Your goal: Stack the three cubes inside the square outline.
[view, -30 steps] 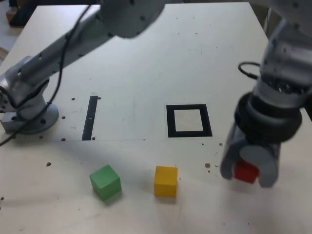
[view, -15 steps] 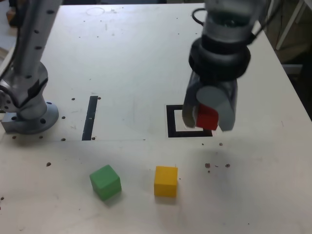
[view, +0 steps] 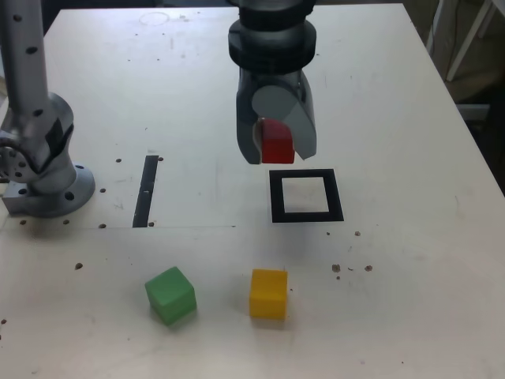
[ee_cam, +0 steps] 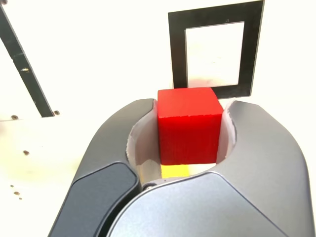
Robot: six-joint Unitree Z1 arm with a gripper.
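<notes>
I should lower the cube in my gripper about 8 cm and move it about 5 cm toward the outline before letting go, as the red cube's base (view: pixel 278 162) hangs in the air to the left of the square outline's middle in the exterior view.
My gripper (view: pixel 278 148) is shut on the red cube (view: pixel 277 142), holding it in the air just behind the far left corner of the square outline (view: pixel 305 195) in the exterior view. In the wrist view the red cube (ee_cam: pixel 188 123) sits clamped between the two grey jaws, with the square outline (ee_cam: pixel 215 47) empty beyond it. The yellow cube (view: pixel 268 294) and the green cube (view: pixel 170 294) rest on the table near its front edge. A sliver of yellow (ee_cam: pixel 174 171) shows under the red cube in the wrist view.
A narrow black strip (view: pixel 147 189) lies on the table at the exterior view's left of the outline. The arm's round base (view: pixel 47 185) stands at the far left. Small dark specks dot the white tabletop (view: pixel 394 260).
The gripper has carried the red cube from the front right of the table up and leftward, past the outline's right side, to a spot just behind its far left corner.
</notes>
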